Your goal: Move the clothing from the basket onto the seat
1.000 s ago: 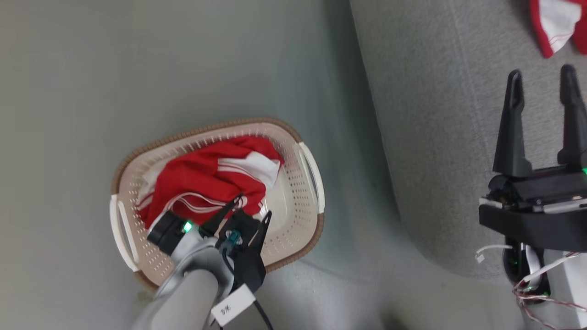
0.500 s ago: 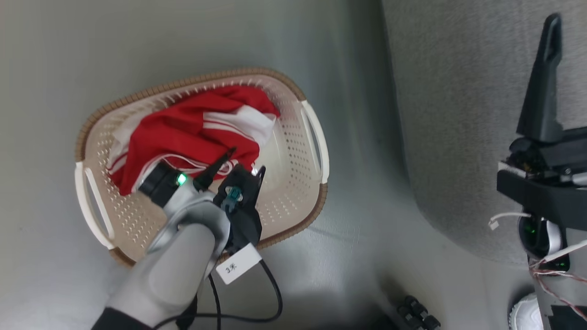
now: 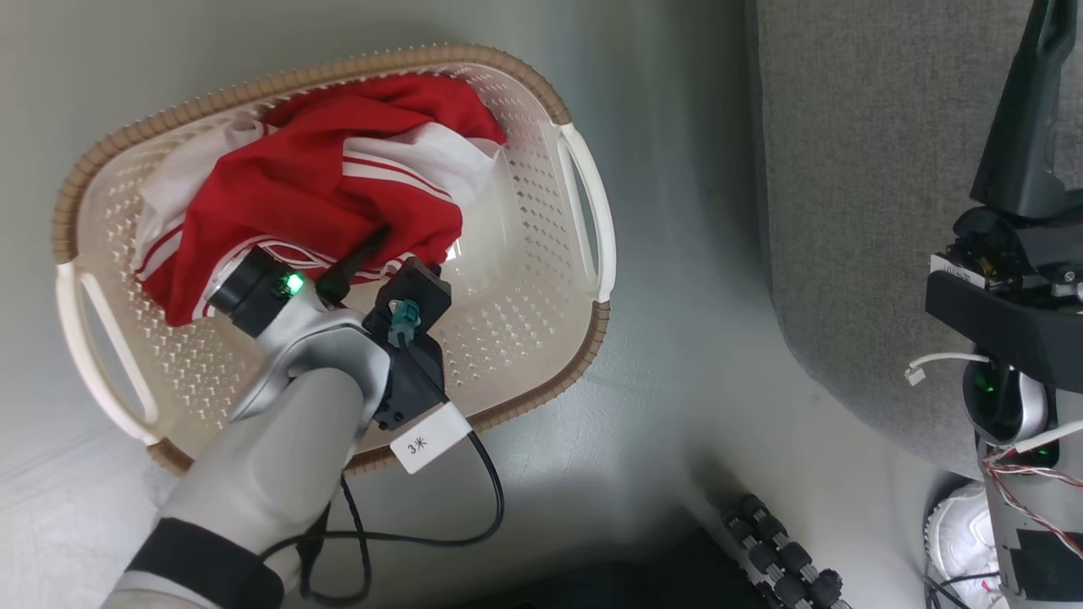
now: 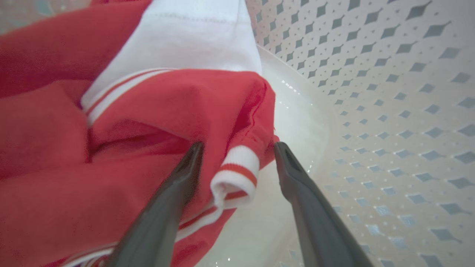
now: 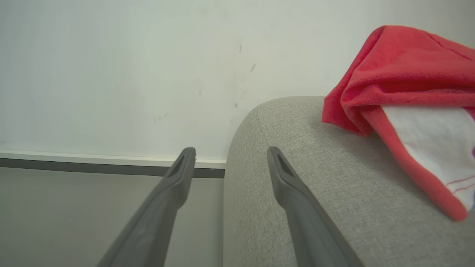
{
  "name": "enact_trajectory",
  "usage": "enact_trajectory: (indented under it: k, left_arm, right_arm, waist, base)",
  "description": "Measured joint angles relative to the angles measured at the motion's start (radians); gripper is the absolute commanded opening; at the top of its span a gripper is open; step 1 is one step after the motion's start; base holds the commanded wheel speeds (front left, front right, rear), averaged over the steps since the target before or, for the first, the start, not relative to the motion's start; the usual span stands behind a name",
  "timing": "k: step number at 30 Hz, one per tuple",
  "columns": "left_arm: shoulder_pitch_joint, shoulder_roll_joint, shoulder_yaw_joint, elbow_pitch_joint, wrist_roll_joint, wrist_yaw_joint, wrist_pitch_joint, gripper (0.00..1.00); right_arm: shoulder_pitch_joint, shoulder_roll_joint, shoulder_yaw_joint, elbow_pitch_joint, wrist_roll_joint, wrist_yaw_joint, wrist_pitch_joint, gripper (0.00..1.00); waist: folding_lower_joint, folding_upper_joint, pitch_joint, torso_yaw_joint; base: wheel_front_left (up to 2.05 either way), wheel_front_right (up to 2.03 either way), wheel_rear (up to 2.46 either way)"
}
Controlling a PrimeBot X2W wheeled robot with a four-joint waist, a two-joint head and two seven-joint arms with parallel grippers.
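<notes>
I will next grip the striped collar (image 4: 235,174) with my left gripper to move the garment onto the seat, because the collar stands up in a fold while the rest lies slack.
The cream perforated basket (image 3: 541,279) with a brown rim stands on the floor and holds a crumpled red and white garment (image 3: 321,169). My left gripper (image 4: 237,146) is down inside the basket, open, its two fingers astride a red fold with a striped white collar (image 4: 235,174). One left finger (image 3: 355,258) presses into the cloth in the head view. The grey sofa (image 3: 863,211) lies to the right. My right gripper (image 5: 231,149) is open with nothing in it, at the sofa's rounded edge (image 5: 297,155). Another red and white garment (image 5: 400,74) lies on the sofa.
A black cable (image 3: 482,524) loops from my left wrist over the grey floor in front of the basket. A dark ribbed roller part (image 3: 778,550) sits at the bottom of the head view. Beyond the sofa's end are a pale wall and baseboard (image 5: 111,159).
The head camera has tilted down and closed in, so the basket looks larger and higher. My left gripper has sunk deeper into the basket, onto the red cloth. The right gripper stays open.
</notes>
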Motion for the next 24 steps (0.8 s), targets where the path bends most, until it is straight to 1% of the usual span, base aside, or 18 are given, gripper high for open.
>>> enact_trajectory:
  k: [5, 6, 7, 8, 9, 13, 18, 24]
  left_arm:
    - [-0.028, 0.007, 0.000, 0.041, 0.012, 0.030, -0.002, 1.00]
    - [-0.034, 0.007, 0.001, 0.049, 0.012, 0.035, -0.002, 0.96]
    - [-0.038, 0.007, 0.002, 0.054, 0.012, 0.040, -0.002, 0.48]
    - [-0.040, 0.008, 0.002, 0.060, 0.013, 0.042, -0.008, 0.04]
    - [-0.042, 0.007, 0.002, 0.066, 0.013, 0.047, -0.010, 0.00]
    - [-0.041, -0.005, -0.001, 0.087, 0.012, 0.047, -0.048, 0.00]
    - [-0.041, -0.035, 0.000, 0.086, -0.007, 0.044, -0.111, 0.00]
    - [-0.035, -0.047, 0.002, 0.072, -0.047, 0.019, -0.156, 0.00]
  right_arm:
    - [-0.021, 0.016, 0.004, 0.007, -0.001, 0.006, 0.000, 1.00]
    - [-0.023, 0.019, 0.005, 0.007, -0.002, 0.009, 0.000, 1.00]
    - [-0.024, 0.020, 0.008, 0.008, -0.005, 0.009, 0.000, 1.00]
    - [-0.025, 0.022, 0.010, 0.012, -0.009, 0.010, 0.000, 1.00]
    - [-0.028, 0.023, 0.011, 0.018, -0.009, 0.012, 0.000, 1.00]
    - [-0.041, 0.024, 0.016, 0.045, -0.017, 0.027, 0.000, 1.00]
    - [-0.064, 0.025, 0.023, 0.080, -0.027, 0.038, 0.000, 1.00]
    - [-0.076, 0.026, 0.029, 0.142, -0.028, 0.053, 0.000, 1.00]
  waist:
    - [-0.0001, 0.0000, 0.017, -0.010]
    - [-0.0001, 0.0000, 0.018, -0.012]
    - [-0.0001, 0.0000, 0.019, -0.013]
    - [-0.0001, -0.0001, 0.019, -0.015]
    - [-0.0001, 0.0000, 0.019, -0.016]
    - [-0.0001, -0.0001, -0.001, -0.017]
    - [-0.0001, -0.0002, -0.035, -0.008]
    - [-0.0001, -0.0002, -0.095, 0.013]
  base:
    - [0.00, 0.00, 0.00]
    - [0.00, 0.00, 0.00]
    - [0.00, 0.00, 0.00]
    - [0.00, 0.00, 0.00]
    - [0.00, 0.00, 0.00]
    - [0.00, 0.00, 0.00]
    - [0.00, 0.00, 0.00]
    - [0.00, 0.00, 0.00]
